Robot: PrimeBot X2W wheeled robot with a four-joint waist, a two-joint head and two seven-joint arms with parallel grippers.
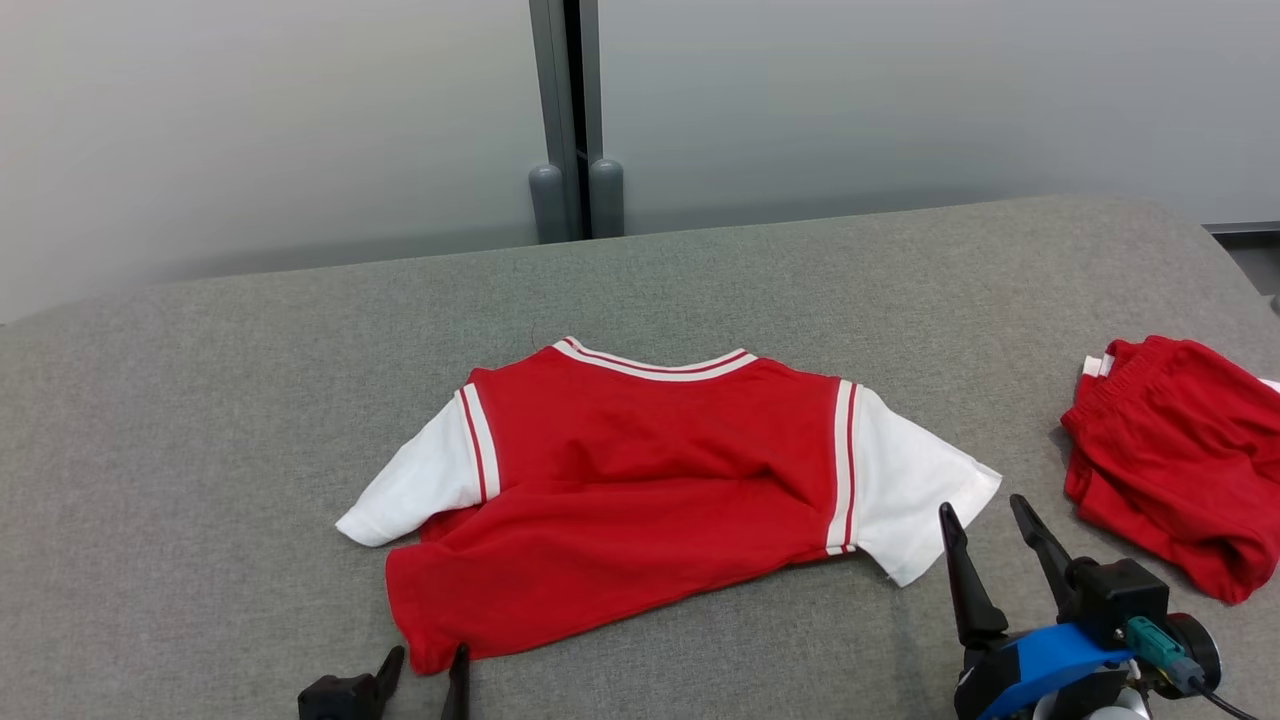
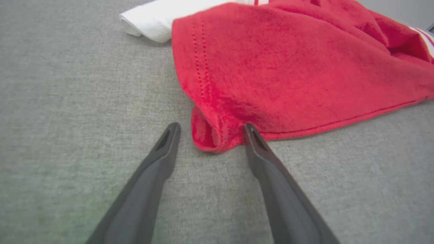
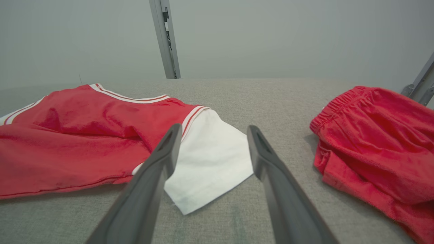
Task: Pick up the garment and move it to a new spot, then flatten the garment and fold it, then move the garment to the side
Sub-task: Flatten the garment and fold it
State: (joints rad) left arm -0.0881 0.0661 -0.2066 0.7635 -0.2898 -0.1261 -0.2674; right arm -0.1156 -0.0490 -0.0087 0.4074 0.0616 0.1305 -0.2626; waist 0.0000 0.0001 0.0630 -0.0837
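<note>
I need to pinch the garment next by its rolled red hem corner [image 1: 429,660] with my left gripper. That corner curls up, while the red cloth [image 1: 600,570] beside it lies flat.
The garment [image 1: 640,480] is a red T-shirt with white sleeves and striped trim. It lies spread on the grey cloth-covered surface [image 1: 200,450], collar away from me, with a soft crease across its middle. My left gripper [image 1: 428,655] is open at the shirt's near-left hem corner. In the left wrist view that rolled red corner [image 2: 210,135] sits between the tips of the left gripper [image 2: 211,126], close to the right one. My right gripper [image 1: 982,507] is open just off the right white sleeve [image 3: 210,159], which lies ahead between and under the tips of the right gripper [image 3: 214,127].
A crumpled pair of red shorts [image 1: 1170,460] lies at the right edge of the surface, also at the right of the right wrist view [image 3: 373,135]. A grey wall with a vertical post [image 1: 575,120] stands behind. Bare cloth stretches to the left and far side.
</note>
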